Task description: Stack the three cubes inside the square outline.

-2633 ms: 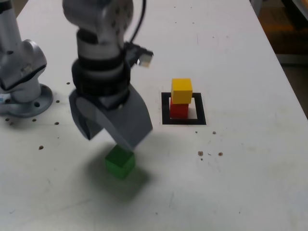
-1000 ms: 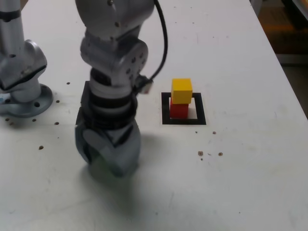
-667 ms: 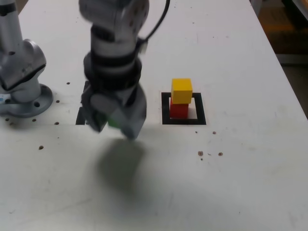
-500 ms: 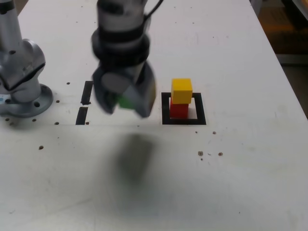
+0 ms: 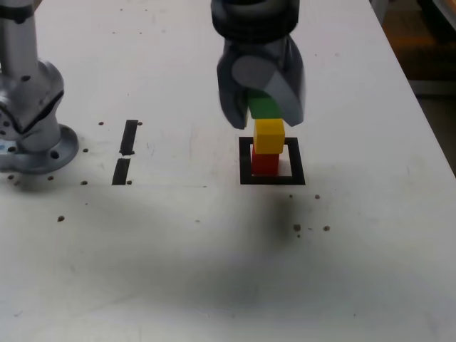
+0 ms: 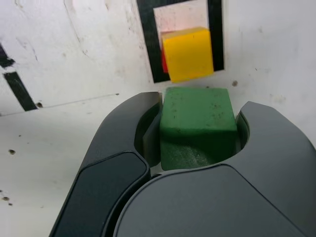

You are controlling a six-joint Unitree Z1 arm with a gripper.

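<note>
The yellow cube lies out past the green cube's edge, so it is too early to open. Next, my gripper moves the green cube toward the yellow cube.
My gripper is shut on the green cube, which hangs in the air just above the yellow cube. The yellow cube rests on the red cube, and that pair stands inside the square outline of black tape. In the wrist view the green cube fills the space between the two dark jaws. Past it lies the yellow cube, with a sliver of the red cube at its edge, inside the square outline. I cannot tell whether green touches yellow.
The arm's grey base is bolted at the exterior view's left. Two short black tape strips lie between the base and the outline. Small dark specks dot the white table. The table's edge runs down the exterior view's right.
The gripper closed on the green cube near the table's front, lifted it, and carried it toward the exterior view's right and back, to just above the yellow cube.
</note>
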